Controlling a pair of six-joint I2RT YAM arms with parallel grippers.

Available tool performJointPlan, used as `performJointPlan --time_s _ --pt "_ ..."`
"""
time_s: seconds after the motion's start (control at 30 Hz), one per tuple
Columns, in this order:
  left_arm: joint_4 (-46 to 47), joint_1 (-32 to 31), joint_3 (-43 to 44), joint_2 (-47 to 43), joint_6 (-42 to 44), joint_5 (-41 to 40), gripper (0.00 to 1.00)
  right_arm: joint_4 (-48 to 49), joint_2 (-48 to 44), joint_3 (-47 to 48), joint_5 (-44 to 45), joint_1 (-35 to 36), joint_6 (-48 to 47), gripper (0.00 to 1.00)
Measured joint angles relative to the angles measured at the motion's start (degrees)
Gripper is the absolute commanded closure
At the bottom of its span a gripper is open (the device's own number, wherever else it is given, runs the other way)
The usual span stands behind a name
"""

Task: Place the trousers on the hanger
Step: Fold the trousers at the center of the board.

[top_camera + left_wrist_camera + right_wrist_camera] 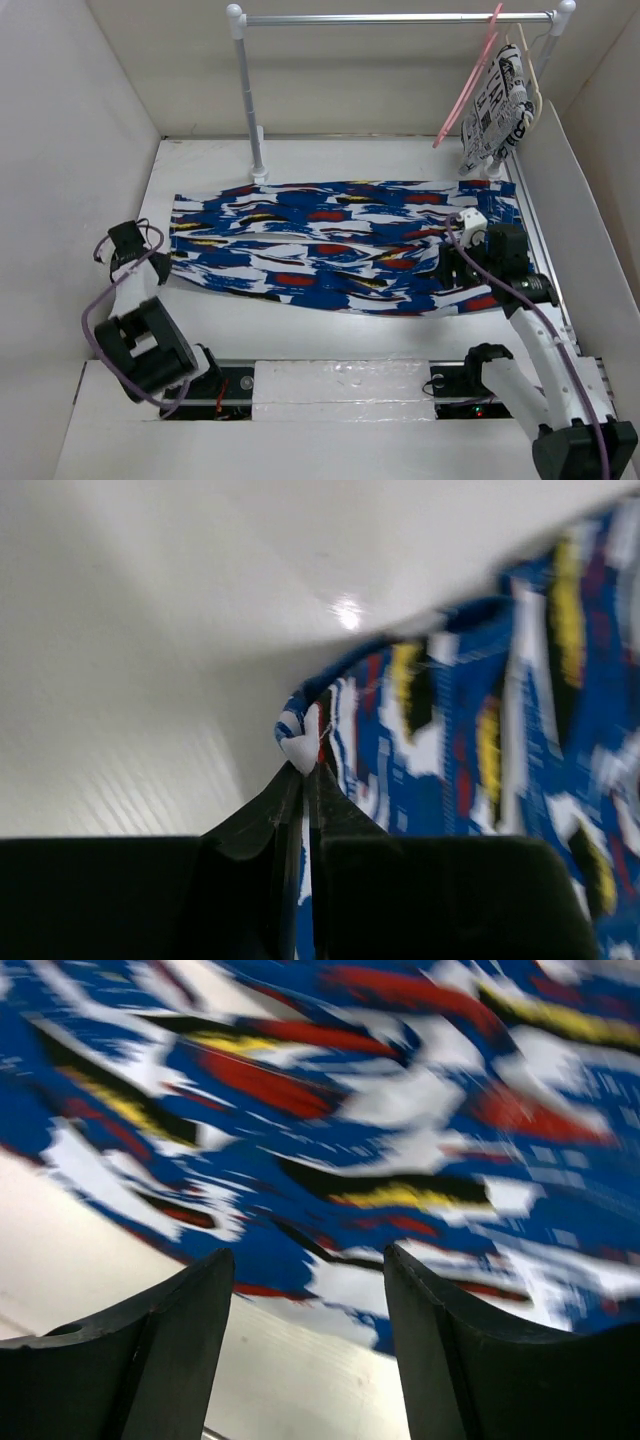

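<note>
The trousers' near corner is at their end opposite my left gripper. My right gripper will grab that corner next, to fold the trousers' near half lengthwise for the hanger.
The blue splash-patterned trousers (340,245) lie spread flat across the table. The pink hanger (468,82) hangs on the rail at the back right. My left gripper (165,268) is shut on the near left corner of the trousers; in the left wrist view the cloth (480,730) is pinched between the closed fingertips (305,770). My right gripper (450,272) is open over the trousers' near right edge; in the right wrist view the cloth (380,1110) lies just beyond the spread fingers, with bare table between them.
A white clothes rail (390,18) on a post (250,100) stands at the back. A cream hanger (532,75) with a white newspaper-print garment (497,105) hangs beside the pink one. White walls enclose the table on three sides.
</note>
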Motion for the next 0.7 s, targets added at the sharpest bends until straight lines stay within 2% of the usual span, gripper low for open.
performJointPlan --time_s 0.23,0.37,0.5,0.7 --pt "-1.03 -4.92 3.72 -18.43 -0.11 4.63 1.0 -5.01 7.26 0.22 6.16 -12.15 3.37 0.43" --pt "0.76 -5.18 1.79 -23.87 -1.33 8.46 1.0 -7.54 14.99 1.77 10.25 -23.76 5.03 0.44" --pt "0.5 -5.6 -1.38 -25.9 -2.49 11.74 1.0 -8.74 21.64 4.83 13.62 -36.54 5.92 0.46" --pt "0.83 -7.48 0.02 -23.65 -2.91 13.77 1.0 -6.4 28.33 7.13 16.96 -56.78 6.8 0.44"
